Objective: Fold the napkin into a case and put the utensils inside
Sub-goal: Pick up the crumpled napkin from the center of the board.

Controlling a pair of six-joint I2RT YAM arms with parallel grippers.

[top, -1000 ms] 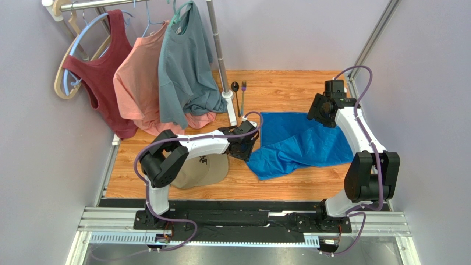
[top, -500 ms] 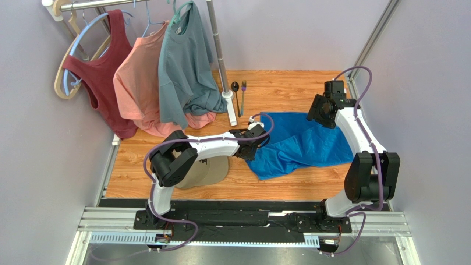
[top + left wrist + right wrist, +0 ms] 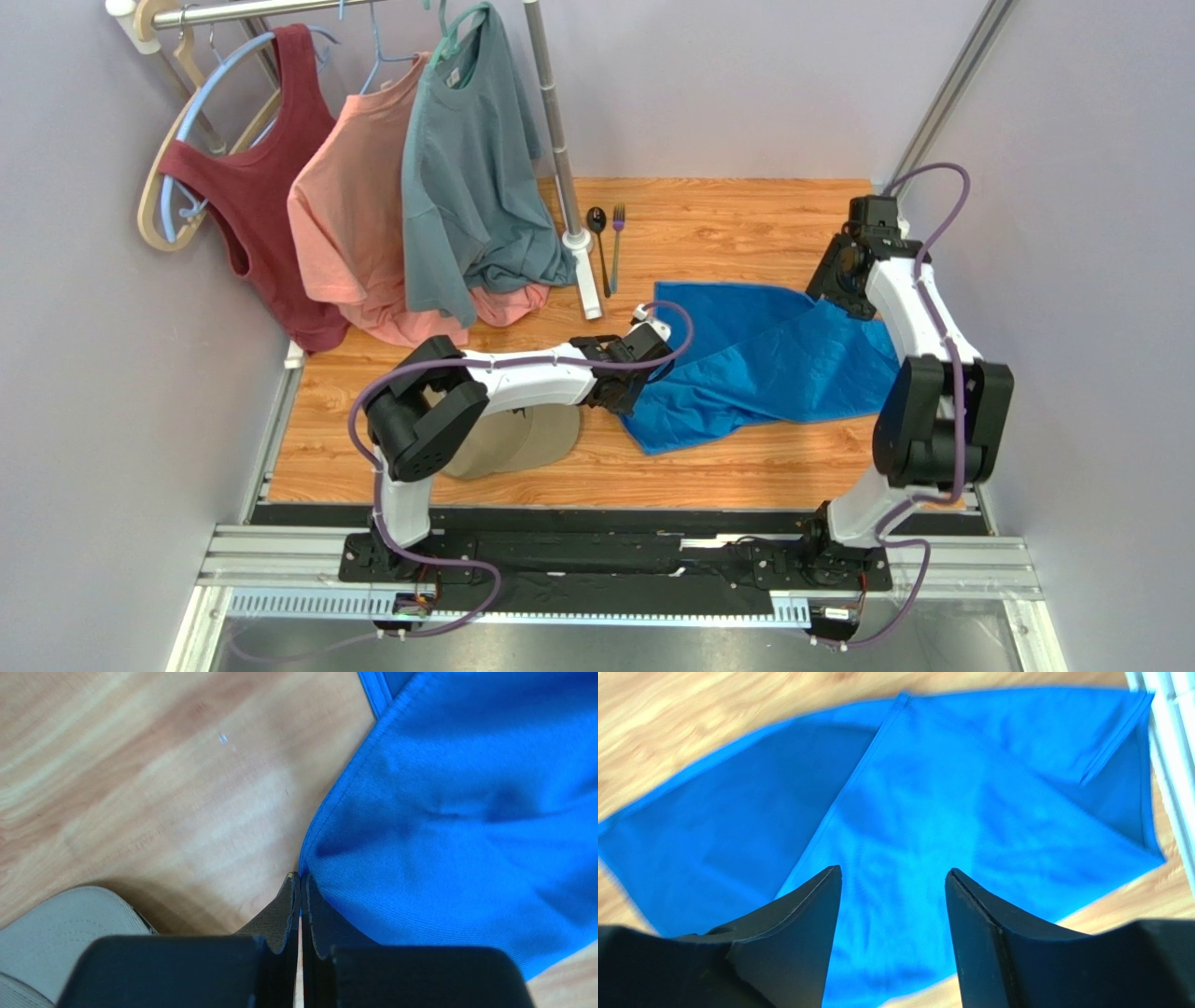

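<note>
My right gripper needs to open the napkin and spread it flat for folding, so next it should grab the napkin's turned-over corner (image 3: 903,701) at its far edge.
The bright blue napkin (image 3: 765,364) lies crumpled on the wooden table, right of centre. My left gripper (image 3: 631,381) is at its left edge. In the left wrist view the jaws are shut (image 3: 300,876), and the napkin's (image 3: 456,812) hem is pinched at their tips. My right gripper (image 3: 831,287) hovers over the napkin's far right corner. It stands open (image 3: 892,871) with the cloth (image 3: 990,791) below it and nothing between its fingers. The utensils, a black spoon (image 3: 599,238) and a purplish fork (image 3: 617,231), lie side by side at the back by the rack's pole.
A tan cap (image 3: 519,427) sits under my left forearm and shows in the left wrist view's corner (image 3: 56,931). A clothes rack pole (image 3: 561,140) with its white foot (image 3: 582,273) stands left of the utensils. Grey-teal (image 3: 463,154), pink and maroon tops hang there.
My left gripper shut at the napkin's left edge. My right arm drew back toward the far right corner. The napkin's right side shifted slightly.
</note>
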